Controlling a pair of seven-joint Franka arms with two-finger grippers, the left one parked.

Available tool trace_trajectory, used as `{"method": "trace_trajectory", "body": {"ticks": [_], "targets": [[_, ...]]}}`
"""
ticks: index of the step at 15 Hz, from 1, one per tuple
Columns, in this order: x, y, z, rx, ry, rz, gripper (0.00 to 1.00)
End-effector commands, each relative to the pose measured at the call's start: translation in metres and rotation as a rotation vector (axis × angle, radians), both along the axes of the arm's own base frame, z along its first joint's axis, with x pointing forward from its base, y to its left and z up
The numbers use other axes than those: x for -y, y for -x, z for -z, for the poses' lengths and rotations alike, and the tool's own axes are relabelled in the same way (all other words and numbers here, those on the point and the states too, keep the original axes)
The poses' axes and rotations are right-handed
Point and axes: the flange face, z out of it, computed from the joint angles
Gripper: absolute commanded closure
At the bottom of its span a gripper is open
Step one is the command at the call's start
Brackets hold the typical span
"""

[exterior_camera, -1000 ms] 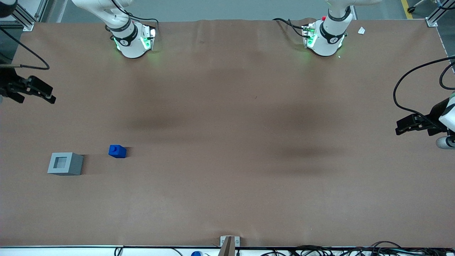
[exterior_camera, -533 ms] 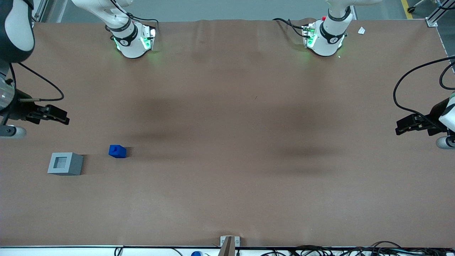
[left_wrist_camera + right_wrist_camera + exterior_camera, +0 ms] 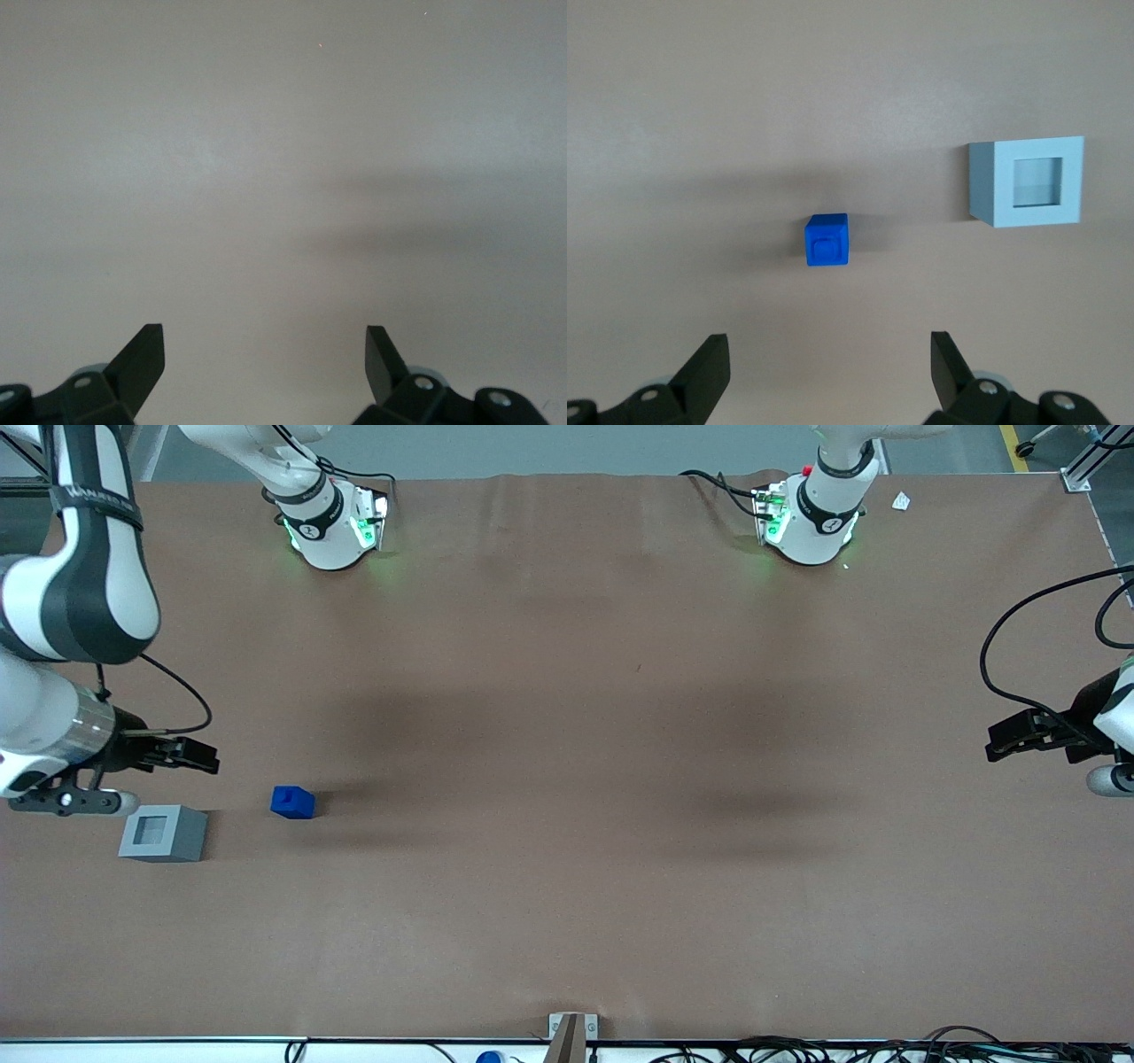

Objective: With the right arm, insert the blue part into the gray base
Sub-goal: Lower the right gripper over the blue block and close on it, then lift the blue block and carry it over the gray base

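Observation:
Next, I should grab the stub-topped body of the blue part by its sides with my right gripper, to fit the blue part into the gray base.
The blue part (image 3: 292, 802) stands alone on the brown table with its stub up, also seen from above in the right wrist view (image 3: 827, 240). The gray base (image 3: 163, 833) sits beside it, nearer the working arm's end, its square recess facing up (image 3: 1027, 181). My right gripper (image 3: 205, 761) hangs above the table, farther from the front camera than both pieces and between them sideways. Its fingers are wide open with nothing between them (image 3: 830, 359). Neither piece is touched.
The brown table cover (image 3: 567, 779) spreads wide around both pieces. Two arm bases (image 3: 332, 518) stand along the table's edge farthest from the front camera. Cables (image 3: 797, 1050) and a small bracket (image 3: 571, 1032) lie at the nearest edge.
My right arm has swung in from the table's end, nearer to the front camera and toward the blue part. The blue part and gray base have not moved.

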Motion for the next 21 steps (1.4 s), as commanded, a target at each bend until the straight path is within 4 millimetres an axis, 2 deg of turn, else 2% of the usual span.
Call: {"method": "trace_trajectory", "body": {"ticks": [1, 2, 4, 5, 9, 11, 14, 17, 21], "targets": [[-0.011, 0.005, 0.034, 0.03, -0.007, 0.0, 0.0], [-0.019, 0.003, 0.05, 0.044, -0.005, -0.011, 0.0], [-0.021, 0.0, 0.087, 0.07, 0.0, -0.014, 0.0], [-0.03, -0.003, 0.103, 0.077, 0.003, -0.028, 0.01], [-0.041, -0.01, 0.142, 0.073, 0.009, -0.045, 0.07], [-0.04, -0.011, 0.165, 0.059, 0.013, -0.044, 0.1], [-0.034, -0.009, 0.188, 0.024, 0.018, -0.038, 0.12], [-0.023, -0.009, 0.202, 0.011, 0.021, -0.02, 0.12], [-0.024, -0.001, 0.22, -0.025, 0.021, -0.022, 0.14]]}}
